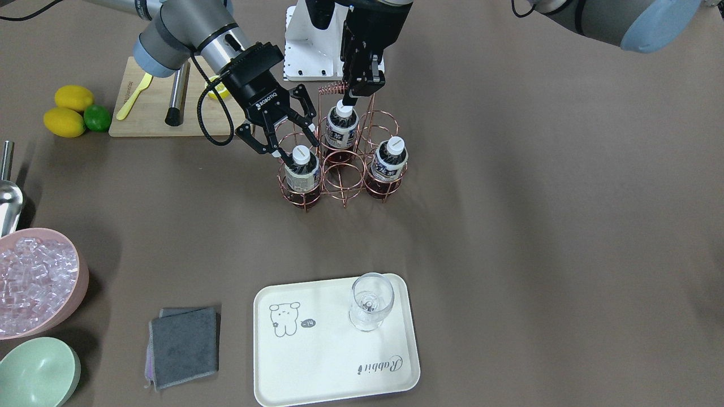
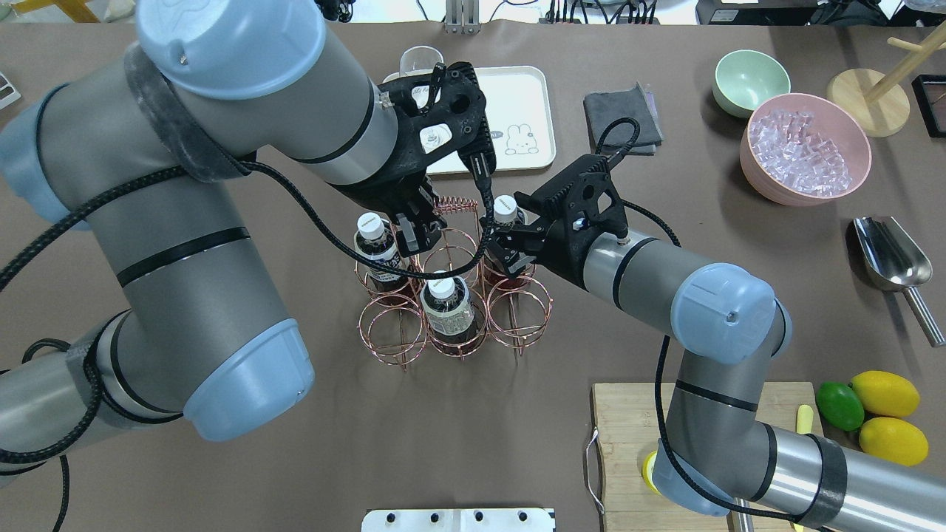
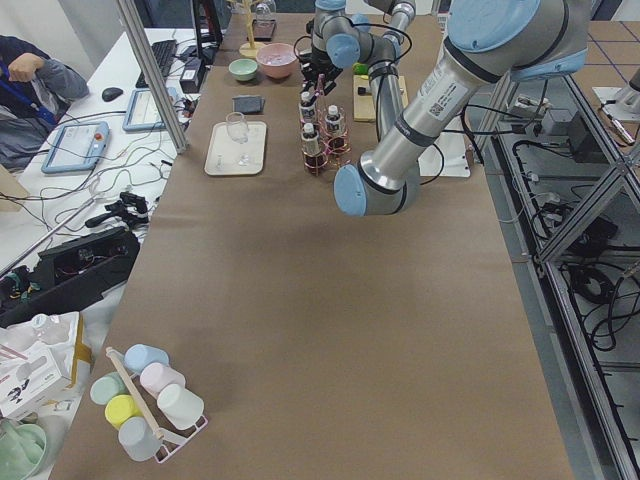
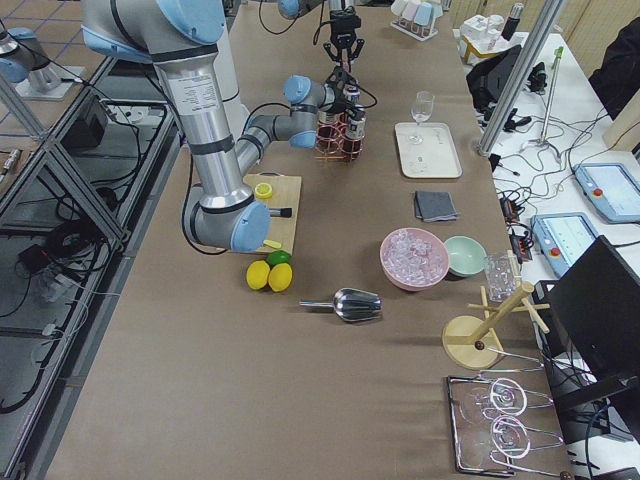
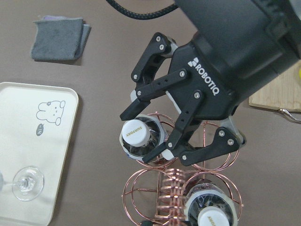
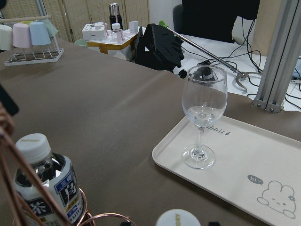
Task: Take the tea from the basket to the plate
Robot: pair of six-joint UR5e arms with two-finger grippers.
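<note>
My right gripper grabs the tea bottle by its capped neck (image 1: 300, 156) next. Then the tea bottle moves from the basket to the plate (image 1: 317, 362).
Three tea bottles stand in the copper wire basket (image 1: 345, 182). My right gripper (image 1: 298, 148) is open, one finger on each side of the neck of the bottle (image 1: 300, 172) nearest the plate. The left wrist view shows those fingers (image 5: 155, 155) around its white cap (image 5: 136, 133). The other two bottles (image 1: 342, 129) (image 1: 389, 161) stand free. My left gripper (image 1: 352, 97) looks shut on the end of the basket's coiled handle (image 1: 332, 87). The cream plate (image 1: 317, 362) lies apart at the front and holds a stemmed glass (image 1: 370, 302).
A wooden cutting board (image 1: 147, 110) lies behind the right arm, with lemons (image 1: 65, 121) and a lime (image 1: 97, 117) beside it. A pink bowl of ice (image 1: 34, 277), a green bowl (image 1: 37, 373), a grey cloth (image 1: 184, 345) and a metal scoop (image 1: 8, 198) lie to the robot's right.
</note>
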